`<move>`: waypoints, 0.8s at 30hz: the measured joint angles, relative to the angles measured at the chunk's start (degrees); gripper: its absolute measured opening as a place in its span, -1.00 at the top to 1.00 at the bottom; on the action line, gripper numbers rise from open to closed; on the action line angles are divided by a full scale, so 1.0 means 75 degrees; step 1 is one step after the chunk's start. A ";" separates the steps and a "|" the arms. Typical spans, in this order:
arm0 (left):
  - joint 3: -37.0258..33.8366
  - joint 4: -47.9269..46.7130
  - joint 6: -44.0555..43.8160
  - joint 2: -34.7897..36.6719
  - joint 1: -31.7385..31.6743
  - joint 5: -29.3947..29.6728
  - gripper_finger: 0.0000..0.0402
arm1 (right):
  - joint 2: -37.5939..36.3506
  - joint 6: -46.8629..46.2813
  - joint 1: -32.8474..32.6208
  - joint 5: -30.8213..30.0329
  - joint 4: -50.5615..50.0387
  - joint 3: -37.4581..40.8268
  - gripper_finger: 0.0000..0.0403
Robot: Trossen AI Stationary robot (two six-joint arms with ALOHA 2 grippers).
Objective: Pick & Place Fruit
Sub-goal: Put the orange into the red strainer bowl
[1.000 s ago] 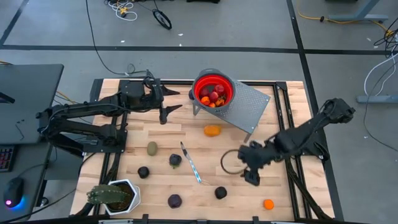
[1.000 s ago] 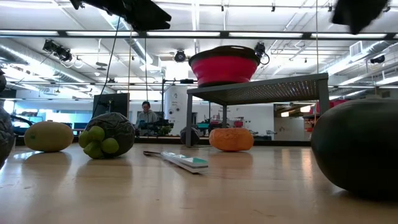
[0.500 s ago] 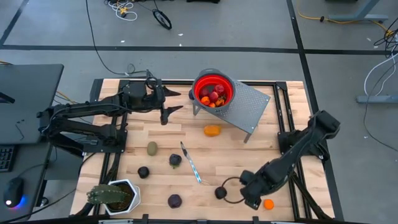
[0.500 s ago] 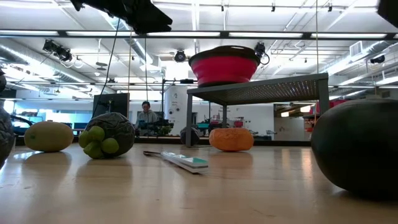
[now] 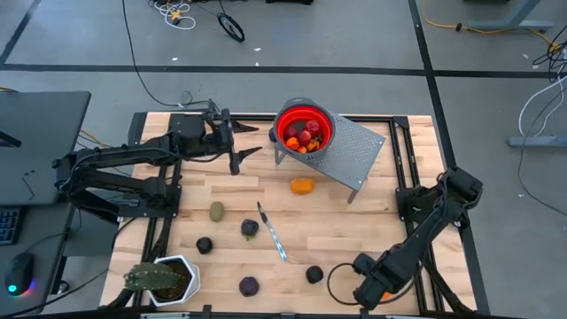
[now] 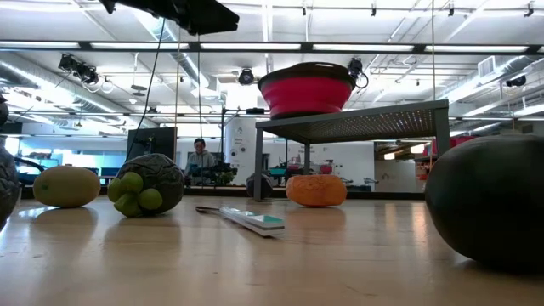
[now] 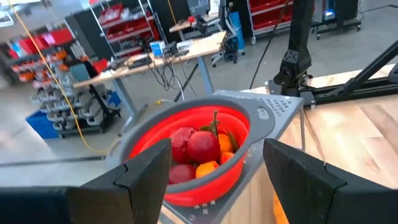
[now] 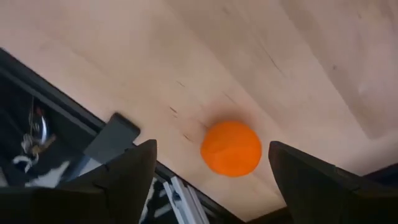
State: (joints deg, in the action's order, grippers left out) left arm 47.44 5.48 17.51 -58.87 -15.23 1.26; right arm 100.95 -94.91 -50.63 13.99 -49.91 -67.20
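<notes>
My right gripper grabs the small orange fruit by its two opposite sides next, to place the fruit in the red bowl (image 5: 304,129).
My right gripper (image 8: 211,147) is open and points down over a small orange fruit (image 8: 231,148) that lies on the wood by the table's near edge, toward its right side. In the high view this gripper (image 5: 374,288) covers that fruit. My left gripper (image 5: 243,147) is open and hovers at the far left, facing the red bowl (image 7: 186,155), which holds red and orange fruits. On the table lie another orange fruit (image 5: 303,186), an olive one (image 5: 216,211), a dark one with green (image 5: 250,228) and three dark ones (image 5: 205,245) (image 5: 249,286) (image 5: 314,275).
The red bowl (image 5: 304,133) sits on a grey perforated stand (image 5: 354,155) at the far middle. A silver-and-teal knife (image 5: 272,232) lies mid-table. A spiky plant in a white pot (image 5: 164,279) stands at the near left corner. A black frame rail (image 8: 112,140) runs beside the orange fruit.
My right arm has swung from the table's middle right toward the near edge and a little to the right, and its gripper now stands over the small orange fruit there.
</notes>
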 joint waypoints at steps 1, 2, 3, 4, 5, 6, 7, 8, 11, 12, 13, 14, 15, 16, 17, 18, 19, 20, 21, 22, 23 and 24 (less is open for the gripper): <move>0.0003 0.0044 0.0076 0.0000 -0.0002 0.0000 -0.30 | 0.0002 -0.0193 -0.0057 -0.0076 0.0005 0.0000 -0.58; 0.0003 0.0090 0.0108 0.0000 -0.0002 0.0003 -0.30 | 0.0025 -0.0392 -0.0108 -0.0112 0.0015 0.0000 -0.58; 0.0003 0.0150 0.0143 0.0000 -0.0002 0.0000 -0.30 | 0.0045 -0.0582 -0.0167 -0.0168 0.0021 0.0000 -0.58; 0.0003 0.0230 0.0169 0.0000 0.0000 0.0002 -0.30 | 0.0054 -0.0733 -0.0214 -0.0230 0.0027 0.0006 -0.58; 0.0003 0.0306 0.0200 0.0000 0.0000 0.0001 -0.30 | 0.0082 -0.0852 -0.0246 -0.0262 0.0064 0.0003 -0.58; 0.0003 0.0362 0.0254 0.0003 0.0001 0.0000 -0.30 | 0.0114 -0.0963 -0.0269 -0.0250 0.0131 0.0003 -0.58; 0.0003 0.0407 0.0307 0.0000 -0.0002 0.0001 -0.30 | 0.0165 -0.1060 -0.0309 -0.0255 0.0154 0.0003 -0.58; 0.0003 0.0449 0.0347 0.0000 0.0001 0.0000 -0.30 | 0.0214 -0.1114 -0.0322 -0.0248 0.0164 0.0003 -0.58; 0.0003 0.0641 0.0394 0.0000 0.0001 0.0000 -0.30 | 0.0338 -0.1288 -0.0388 -0.0237 0.0277 0.0003 -0.58; 0.0003 0.0691 0.0403 0.0000 -0.0001 0.0000 -0.30 | 0.0376 -0.1291 -0.0406 -0.0236 0.0279 0.0003 -0.58; 0.0003 0.0710 0.0414 0.0000 -0.0002 0.0003 -0.30 | 0.0418 -0.1326 -0.0412 -0.0207 0.0268 0.0003 -0.58; 0.0003 0.0716 0.0414 0.0000 0.0000 0.0001 -0.30 | 0.0460 -0.1405 -0.0429 -0.0124 0.0265 0.0003 -0.58; 0.0003 0.0737 0.0416 0.0000 0.0000 0.0000 -0.30 | 0.0496 -0.1441 -0.0448 -0.0020 0.0260 0.0003 -0.58; 0.0003 0.0757 0.0451 0.0000 0.0001 0.0000 -0.30 | 0.0536 -0.1479 -0.0467 0.0060 0.0257 0.0003 -0.58; 0.0003 0.0760 0.0514 0.0000 -0.0002 0.0001 -0.30 | 0.0575 -0.1520 -0.0491 0.0165 0.0263 0.0003 -0.58; 0.0003 0.0754 0.0542 0.0000 0.0001 0.0002 -0.30 | 0.0615 -0.1554 -0.0531 0.0184 0.0265 0.0003 -0.58; 0.0003 0.0748 0.0557 0.0000 0.0000 0.0000 -0.30 | 0.0660 -0.1573 -0.0558 0.0168 0.0270 0.0003 -0.58; 0.0003 0.0748 0.0563 0.0000 0.0001 0.0000 -0.30 | 0.0687 -0.1578 -0.0578 0.0167 0.0292 0.0003 -0.58; 0.0003 0.0749 0.0566 0.0000 0.0001 0.0000 -0.30 | 0.0710 -0.1576 -0.0598 0.0166 0.0313 0.0003 -0.58; 0.0003 0.0748 0.0566 0.0000 0.0001 0.0000 -0.30 | 0.0734 -0.1575 -0.0613 0.0170 0.0319 0.0003 -0.58; 0.0003 0.0748 0.0568 -0.0006 -0.0001 0.0000 -0.30 | 0.0753 -0.1577 -0.0623 0.0170 0.0317 0.0003 -0.58; 0.0003 0.0756 0.0569 -0.0029 -0.0002 0.0000 -0.30 | 0.0772 -0.1574 -0.0627 0.0167 0.0311 0.0003 -0.58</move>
State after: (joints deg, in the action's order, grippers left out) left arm 47.46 11.15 21.78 -59.09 -15.25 1.26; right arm 106.74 -106.71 -55.33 15.25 -47.58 -67.18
